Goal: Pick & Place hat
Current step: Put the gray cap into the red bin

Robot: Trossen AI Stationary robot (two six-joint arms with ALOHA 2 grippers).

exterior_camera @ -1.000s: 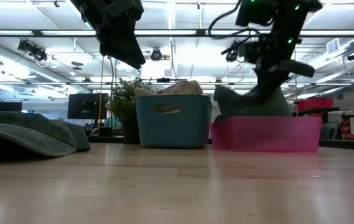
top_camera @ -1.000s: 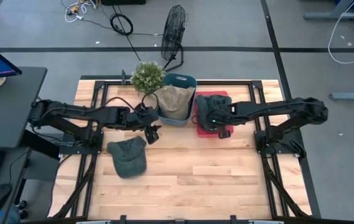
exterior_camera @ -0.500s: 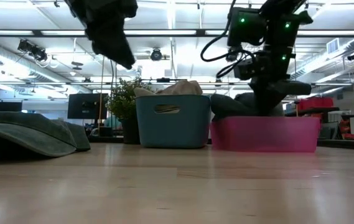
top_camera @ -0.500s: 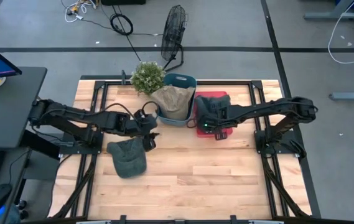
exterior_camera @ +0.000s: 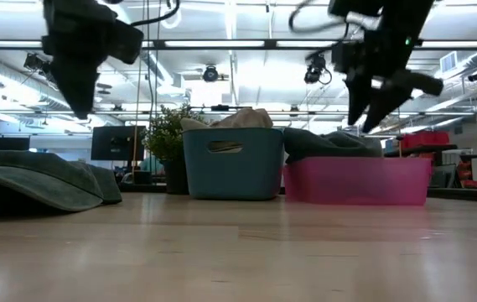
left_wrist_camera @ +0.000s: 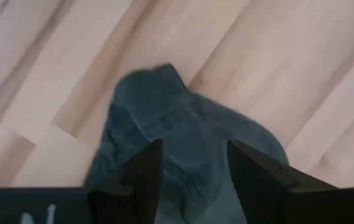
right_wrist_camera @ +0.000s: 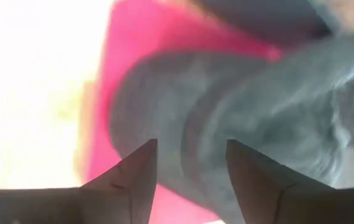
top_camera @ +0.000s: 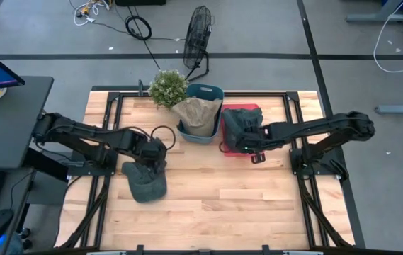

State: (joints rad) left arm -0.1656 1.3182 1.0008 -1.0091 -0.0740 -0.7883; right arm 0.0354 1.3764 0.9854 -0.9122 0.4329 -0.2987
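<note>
My left gripper grabs the cap by the edge of its top at its brim point(top_camera: 147, 177) next, to bring the grey-green cap to the pink bin point(top_camera: 251, 108).
A grey-green cap point(top_camera: 145, 181) lies flat on the wooden table at the left; it also shows in the low view point(exterior_camera: 41, 178) and the left wrist view point(left_wrist_camera: 164, 112). My left gripper point(top_camera: 154, 157) is open and hangs above the cap's far part point(left_wrist_camera: 189, 149), clear of it in the low view point(exterior_camera: 77, 101). A second dark cap point(top_camera: 238, 125) lies in the pink bin point(top_camera: 251, 108), slumped over its rim point(exterior_camera: 330, 144). My right gripper point(top_camera: 255, 153) is open above the bin's near edge point(right_wrist_camera: 191, 149), clear of that cap point(right_wrist_camera: 245, 106).
A blue bin point(top_camera: 202, 93) holding a tan hat point(top_camera: 198, 113) stands left of the pink bin. A potted plant point(top_camera: 168, 86) stands at the table's far edge. Bare wood point(top_camera: 229, 198) lies across the near half of the table.
My right gripper has lowered the dark cap into the pink bin, let go of it, and risen toward the table's near right. The cap has slumped over the bin's rim. My left gripper has moved toward the table's left and near edge, over the cap on the table.
</note>
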